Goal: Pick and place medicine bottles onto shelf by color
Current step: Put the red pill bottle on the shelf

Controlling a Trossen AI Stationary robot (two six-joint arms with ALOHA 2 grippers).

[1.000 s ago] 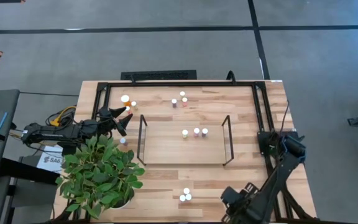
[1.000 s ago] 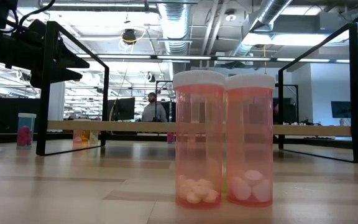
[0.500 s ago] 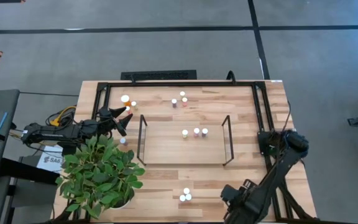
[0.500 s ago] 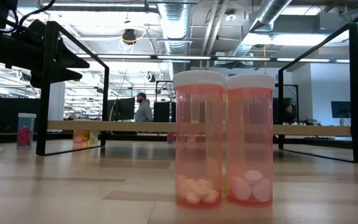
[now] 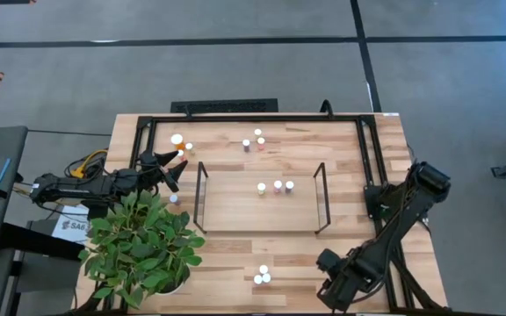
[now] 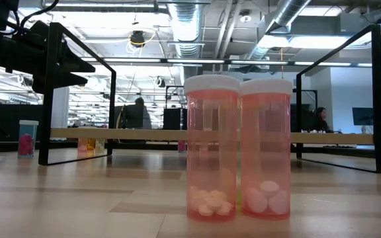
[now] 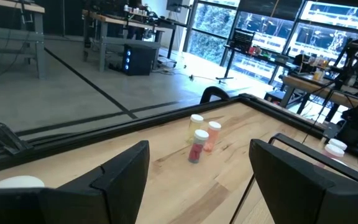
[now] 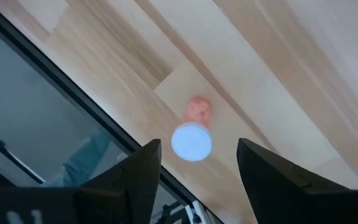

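Observation:
Next, my right gripper grabs the red bottle by its white cap (image 8: 191, 142) to put it on the shelf by color.
Three white-capped bottles (image 5: 278, 186) stand on the light-wood shelf (image 5: 235, 215) between its black wire ends. Three more (image 5: 255, 140) stand beyond the shelf, and they also show in the left wrist view (image 7: 199, 138). A larger bottle (image 5: 177, 139) and two small ones stand at the far left, and one (image 5: 174, 198) stands by the plant. Three (image 5: 262, 276) stand near the front edge; two of them, red (image 6: 237, 149), fill the low view. My left gripper (image 5: 175, 169) is open and empty, left of the shelf. My right gripper (image 8: 197, 168) is open above a lone red bottle (image 8: 192, 138).
A potted plant (image 5: 143, 246) stands at the near left beside my left arm. A black frame (image 5: 253, 117) rims the table, and its rail runs close by the lone bottle (image 8: 55, 93). Bare wood lies between the shelf and the near bottles.
My right arm's elbow has swung toward the table's right edge and its gripper has shifted a little at the near right corner. My left arm has kept still. No bottle has moved.

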